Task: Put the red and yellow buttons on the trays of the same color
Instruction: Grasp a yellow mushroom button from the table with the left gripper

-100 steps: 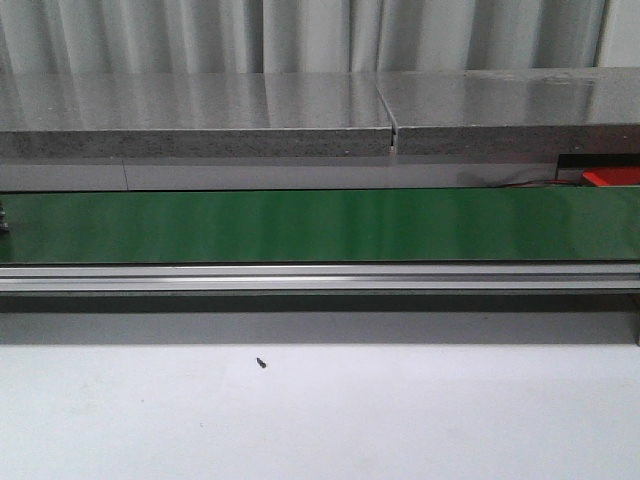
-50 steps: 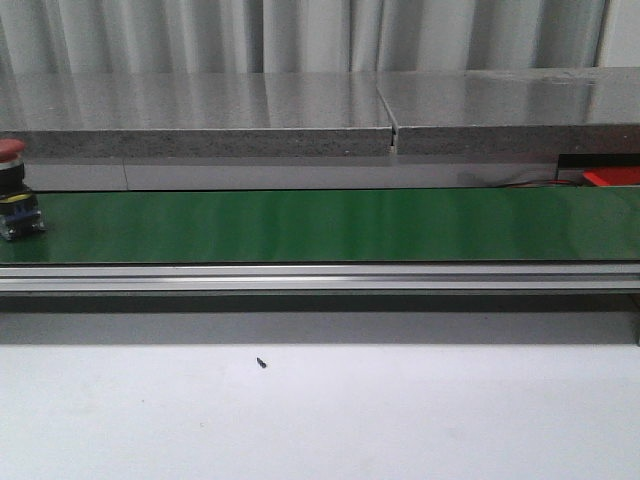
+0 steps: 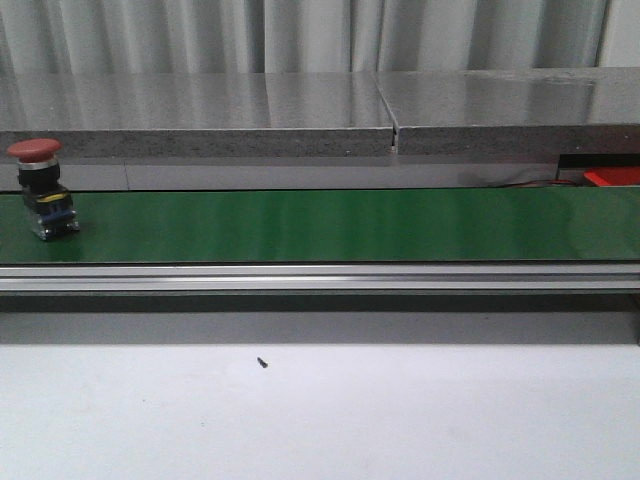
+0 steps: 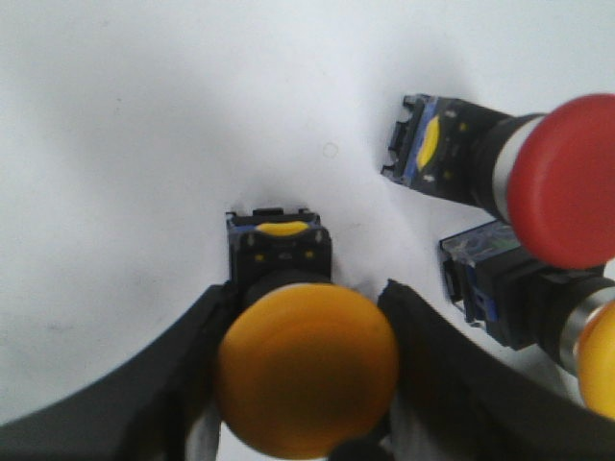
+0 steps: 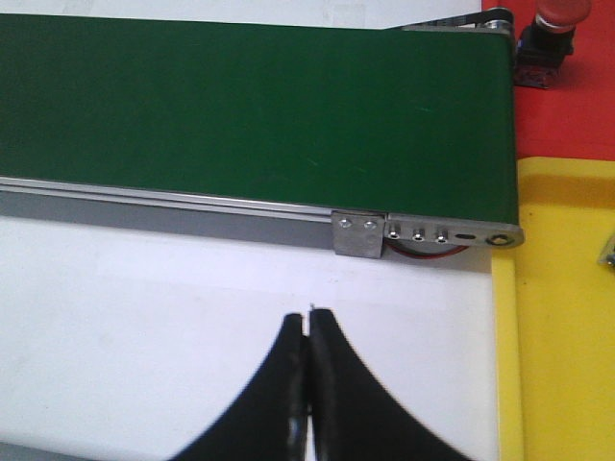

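The base of the yellow button is over the white surface, short of the green belt (image 3: 330,225). I should move the button toward the belt before my left gripper lets go of it.
A red button (image 3: 40,190) with a black and blue body stands upright on the green belt (image 3: 330,225) at its far left. In the left wrist view my left gripper (image 4: 307,293) is shut on a yellow button (image 4: 307,370), which stands on a white surface, one finger on each side of its cap. Beside it lie another red button (image 4: 562,182) and a second yellow button (image 4: 519,298). My right gripper (image 5: 309,317) is shut and empty over the white table, near the belt's end. A red tray (image 5: 567,106) holds a red button (image 5: 548,29); the yellow tray (image 5: 567,317) adjoins it.
An aluminium rail (image 3: 320,277) runs along the belt's near edge, with a grey stone ledge (image 3: 200,120) behind the belt. A small dark speck (image 3: 261,363) lies on the white table. A small part (image 5: 608,252) shows at the yellow tray's edge.
The red button has come into the front view from the left and moved rightward along the belt. Nothing else in that view has moved.
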